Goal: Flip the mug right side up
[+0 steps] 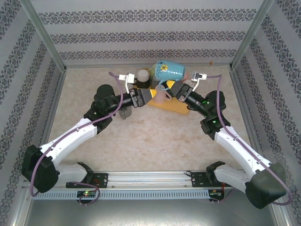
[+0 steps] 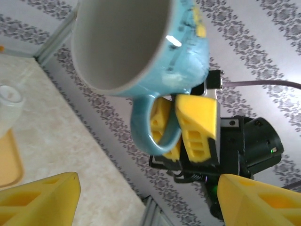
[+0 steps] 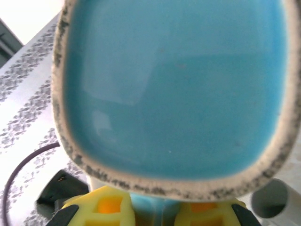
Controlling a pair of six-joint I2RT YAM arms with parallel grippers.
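I will use my left gripper to grab the mug's handle (image 2: 142, 125) from the opening side, so the mug's base stays free for setting the mug upright.
A light blue mug (image 1: 170, 71) with yellow flowers hangs in the air on its side, its mouth toward the left. My right gripper (image 1: 170, 88) is shut on the mug's handle (image 2: 151, 135) from below. In the right wrist view the mug's blue base (image 3: 174, 89) looms close, and the right gripper (image 3: 155, 214) pinches the handle between its yellow fingers (image 3: 101, 211). My left gripper (image 1: 153, 95) stands open just left of and below the mug. In the left wrist view the open left gripper (image 2: 148, 207) faces the mug's grey inside (image 2: 122, 42) with nothing between its fingers (image 2: 37, 200).
A yellow tray (image 1: 176, 107) lies on the table under the grippers, with a pink cup (image 1: 161, 95) by it. A brown and white cup (image 1: 142, 75) stands behind. A small grey object (image 1: 125, 114) sits under the left arm. Patterned walls close in three sides.
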